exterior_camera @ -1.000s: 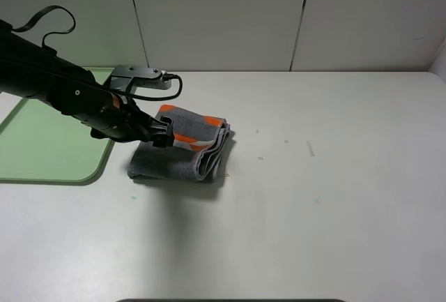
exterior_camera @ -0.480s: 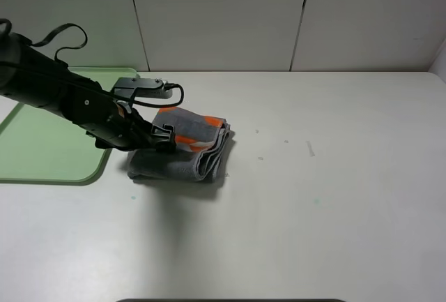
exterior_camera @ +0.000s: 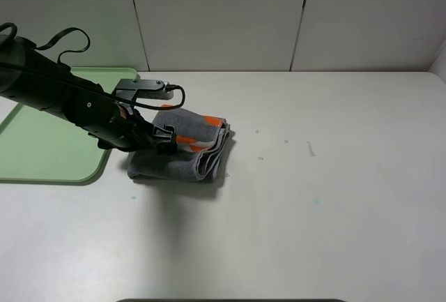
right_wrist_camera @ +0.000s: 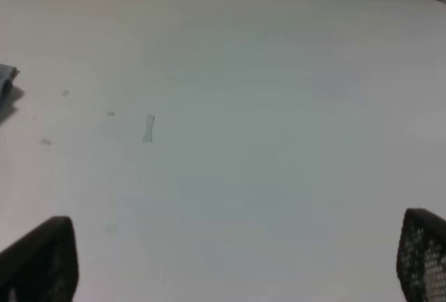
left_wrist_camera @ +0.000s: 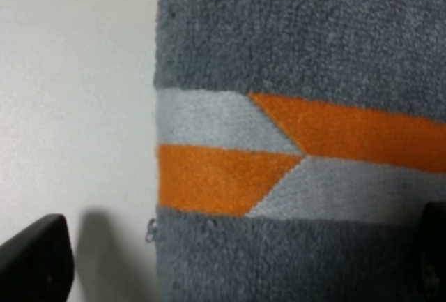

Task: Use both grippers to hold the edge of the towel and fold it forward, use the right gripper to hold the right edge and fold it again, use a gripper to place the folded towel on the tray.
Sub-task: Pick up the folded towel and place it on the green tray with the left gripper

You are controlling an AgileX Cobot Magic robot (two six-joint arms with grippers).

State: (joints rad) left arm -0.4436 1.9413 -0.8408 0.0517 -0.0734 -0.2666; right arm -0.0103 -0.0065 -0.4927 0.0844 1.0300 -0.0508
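Observation:
My left gripper should close now, because it would hold the towel. My fingers reach low around the towel's edge beside its orange band in the left wrist view.
The towel (exterior_camera: 194,154) lies folded into a small dark grey bundle on the table, left of centre, with orange patches showing on top. Close up, the towel (left_wrist_camera: 300,51) shows an orange and pale grey band across its nap. My left gripper (exterior_camera: 159,139) hangs low over the bundle's left edge, and the left gripper (left_wrist_camera: 233,260) is open, one finger over bare table and the other over the cloth. The tray (exterior_camera: 49,145) is pale green and sits just left of the towel, under the left arm. My right gripper (right_wrist_camera: 230,260) is open above bare table, out of the high view.
The white table (exterior_camera: 320,197) stretches out to the right and front of the towel. A panelled wall (exterior_camera: 223,16) closes the back. A corner of the towel (right_wrist_camera: 5,79) shows at the edge of the right wrist view.
The left arm has lowered its gripper onto the left edge of the folded towel. The towel and tray have not moved.

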